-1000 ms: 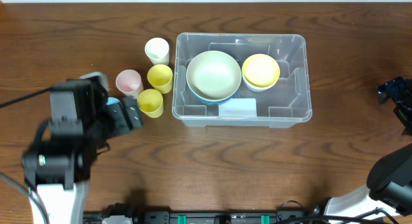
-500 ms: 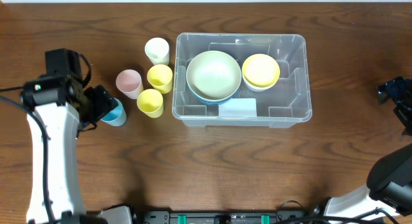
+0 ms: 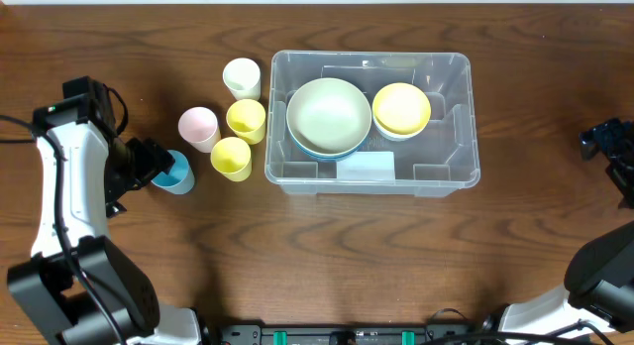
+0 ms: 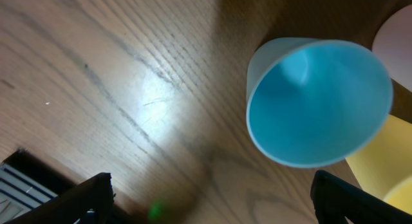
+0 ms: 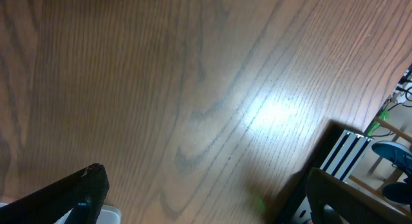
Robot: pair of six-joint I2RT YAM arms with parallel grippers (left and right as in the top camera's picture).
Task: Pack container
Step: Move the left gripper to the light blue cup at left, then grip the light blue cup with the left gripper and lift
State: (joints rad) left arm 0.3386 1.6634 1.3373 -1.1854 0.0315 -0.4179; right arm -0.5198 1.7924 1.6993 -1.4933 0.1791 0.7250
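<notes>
I should grab the blue cup's rim with my left gripper, on the side nearest that gripper, so its base stays free to pack upright.
The clear container (image 3: 472,117) stands at the table's centre right. It holds a pale green bowl (image 3: 328,112) stacked on a blue bowl, and a yellow bowl (image 3: 401,109). A blue cup (image 3: 177,173) stands upright left of it, also in the left wrist view (image 4: 318,102). My left gripper (image 3: 147,165) is open and empty just left of the blue cup; in its wrist view (image 4: 212,205) the cup lies ahead of the fingers, not between them. My right gripper (image 3: 609,145) is open and empty at the far right edge, over bare wood (image 5: 206,198).
A white cup (image 3: 242,78), a pink cup (image 3: 198,128) and two yellow cups (image 3: 246,120) (image 3: 231,159) stand together between the blue cup and the container. The container's white label (image 3: 368,166) faces the front.
My left arm has swung back toward the left edge and its gripper has come down beside the blue cup. The blue cup now stands uncovered. The right arm has not moved.
</notes>
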